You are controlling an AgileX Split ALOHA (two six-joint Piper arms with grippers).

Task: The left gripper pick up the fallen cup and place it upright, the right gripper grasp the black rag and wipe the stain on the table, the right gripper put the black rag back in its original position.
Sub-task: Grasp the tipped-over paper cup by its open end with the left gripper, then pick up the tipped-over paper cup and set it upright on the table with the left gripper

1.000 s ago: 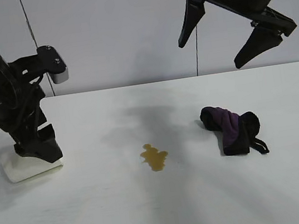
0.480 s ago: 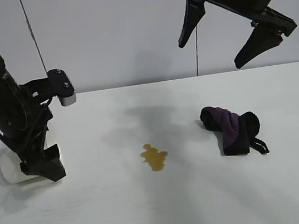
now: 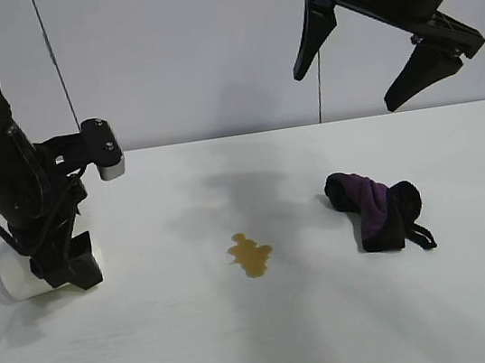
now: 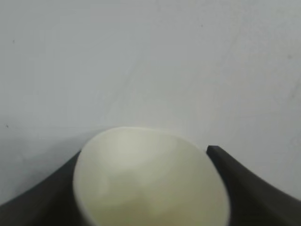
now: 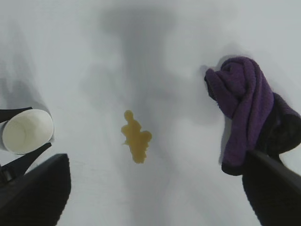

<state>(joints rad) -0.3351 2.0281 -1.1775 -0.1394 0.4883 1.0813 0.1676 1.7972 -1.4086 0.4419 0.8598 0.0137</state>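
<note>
The rag bunches up into a raised purple fold [image 3: 370, 195]. My right gripper should wipe the stain with the rag, so it next needs to grab the rag by its bunched middle [image 3: 376, 207].
The white paper cup [image 3: 14, 273] is at the table's [image 3: 267, 342] far left, held between the fingers of my left gripper [image 3: 62, 268], which is shut on it. In the left wrist view the cup's open mouth [image 4: 150, 179] fills the space between the two black fingers [image 4: 249, 186]. The right wrist view shows its mouth [image 5: 27, 132] facing up, slightly tilted. My right gripper [image 3: 346, 89] hangs open and empty high above the black and purple rag [image 3: 379, 207]. The amber stain [image 3: 251, 254] lies mid-table, between the cup and the rag [image 5: 244, 108].
A pale wall with vertical seams [image 3: 53, 73] stands behind the table. The arms' shadows [image 3: 244, 190] fall on the white tabletop behind the stain [image 5: 136, 141].
My left gripper has turned, come down and closed on the cup, bringing the cup from lying on its side toward upright. The right gripper, rag and stain have barely moved.
</note>
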